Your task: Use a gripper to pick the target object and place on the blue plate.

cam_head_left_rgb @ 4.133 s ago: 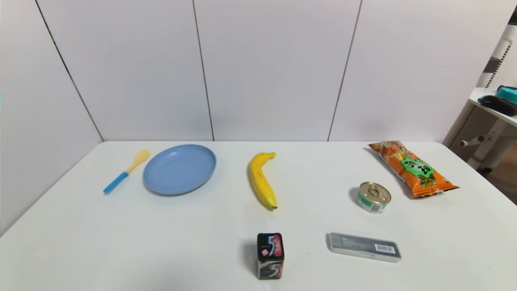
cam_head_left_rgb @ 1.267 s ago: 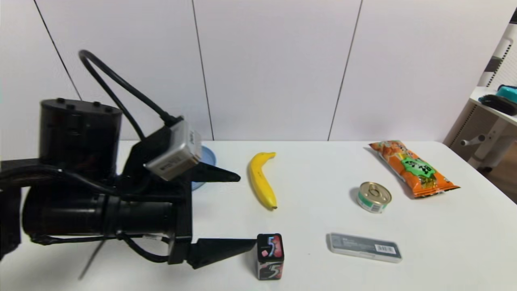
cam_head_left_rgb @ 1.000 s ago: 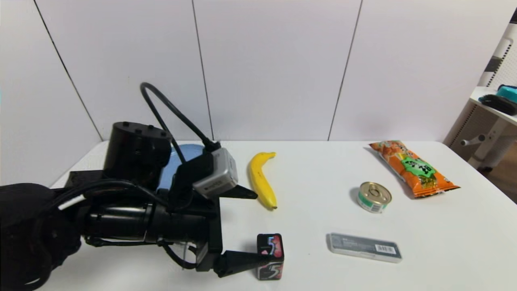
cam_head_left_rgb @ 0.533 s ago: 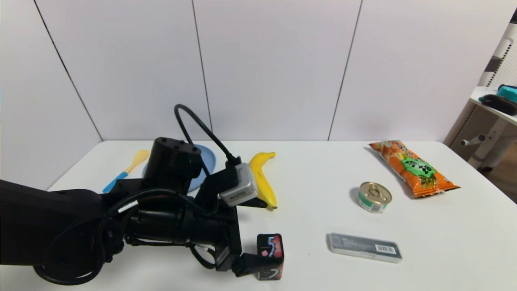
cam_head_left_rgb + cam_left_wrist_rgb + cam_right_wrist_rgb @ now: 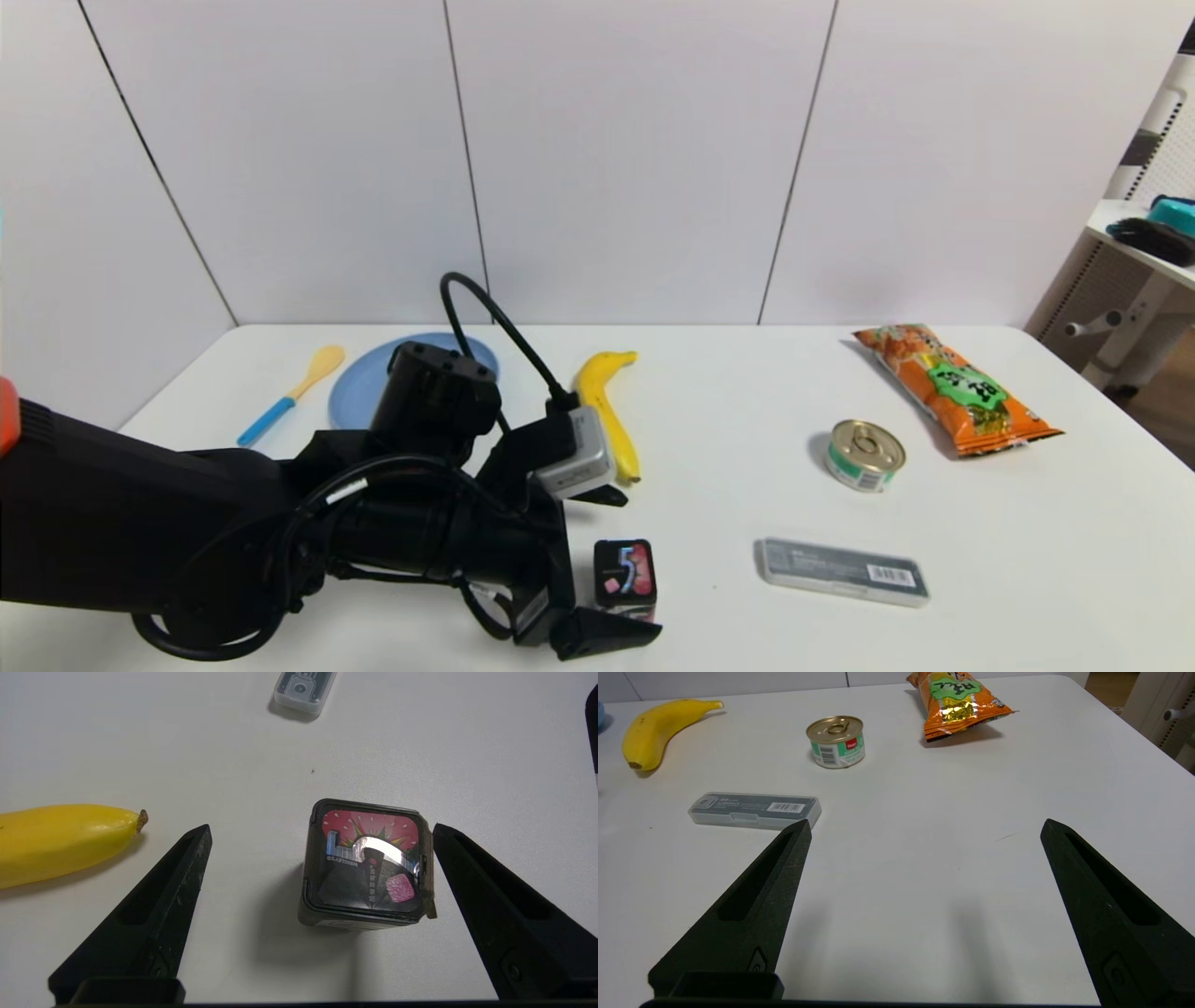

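My left gripper should move lower before it closes on the small black box [image 5: 625,571]: its fingers are on either side but stop above the box.
The small black box with the "5" [image 5: 625,571] stands upright near the table's front edge. My left gripper [image 5: 644,567] is open and straddles it, one finger on the far side and one on the near side. In the left wrist view the box [image 5: 366,863] sits between the fingers of the left gripper [image 5: 321,828], very close to one finger and well apart from the other. The blue plate [image 5: 359,397] lies at the back left, partly hidden behind my left arm. My right gripper [image 5: 925,823] hangs open over bare table, out of the head view.
A banana [image 5: 607,401] lies just beyond the left wrist. A blue-handled yellow spoon [image 5: 289,397] lies left of the plate. To the right are a flat grey case [image 5: 840,571], a metal can [image 5: 864,455] and an orange snack bag [image 5: 952,387].
My left arm has come in from the left, moved right and lower. Its open fingers have slid from beside the box to either side of it. The box has not moved.
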Available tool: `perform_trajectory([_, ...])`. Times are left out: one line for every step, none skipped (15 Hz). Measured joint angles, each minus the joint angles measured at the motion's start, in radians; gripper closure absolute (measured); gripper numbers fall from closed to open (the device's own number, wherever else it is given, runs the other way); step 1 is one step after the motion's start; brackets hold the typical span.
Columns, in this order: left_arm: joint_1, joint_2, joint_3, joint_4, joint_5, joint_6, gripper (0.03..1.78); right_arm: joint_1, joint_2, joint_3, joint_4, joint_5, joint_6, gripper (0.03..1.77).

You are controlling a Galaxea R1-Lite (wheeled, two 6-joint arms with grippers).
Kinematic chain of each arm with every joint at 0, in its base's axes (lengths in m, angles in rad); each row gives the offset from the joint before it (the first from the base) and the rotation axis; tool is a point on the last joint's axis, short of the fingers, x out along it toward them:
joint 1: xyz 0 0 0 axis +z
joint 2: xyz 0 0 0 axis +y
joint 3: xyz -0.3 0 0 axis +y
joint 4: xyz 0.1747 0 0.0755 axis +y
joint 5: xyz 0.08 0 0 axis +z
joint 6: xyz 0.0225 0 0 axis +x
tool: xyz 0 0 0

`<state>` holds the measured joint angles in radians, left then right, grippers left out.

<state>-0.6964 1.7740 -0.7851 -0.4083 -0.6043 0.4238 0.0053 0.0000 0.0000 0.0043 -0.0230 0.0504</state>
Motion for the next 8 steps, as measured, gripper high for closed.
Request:
perform_trajectory([-0.001, 0.01, 0.0, -0.001, 0.0, 0.0, 0.12, 0.0, 0.0, 0.0, 0.0, 0.0, 0.0, 0.1])
perform_trajectory([-0.001, 0.018, 0.001, -0.002, 0.0, 0.0, 0.12, 0.0, 0.0, 0.0, 0.0, 0.0, 0.0, 0.1])
perform_trajectory([-0.001, 0.027, 0.003, -0.002, 0.0, 0.002, 0.12, 0.0, 0.0, 0.0, 0.0, 0.0, 0.0, 0.1])
perform_trajectory([-0.002, 0.037, 0.004, -0.002, 0.0, 0.005, 0.12, 0.0, 0.0, 0.0, 0.0, 0.0, 0.0, 0.1])
perform_trajectory([-0.001, 0.044, 0.005, -0.002, 0.0, 0.011, 0.12, 0.0, 0.0, 0.0, 0.0, 0.0, 0.0, 0.1])
perform_trajectory([-0.002, 0.052, 0.005, -0.003, 0.0, 0.013, 0.12, 0.0, 0.0, 0.0, 0.0, 0.0, 0.0, 0.1])
perform_trajectory([-0.002, 0.059, 0.005, -0.003, 0.0, 0.014, 0.12, 0.0, 0.0, 0.0, 0.0, 0.0, 0.0, 0.1])
perform_trajectory([-0.004, 0.066, 0.005, -0.003, 0.0, 0.015, 0.12, 0.0, 0.0, 0.0, 0.0, 0.0, 0.0, 0.1])
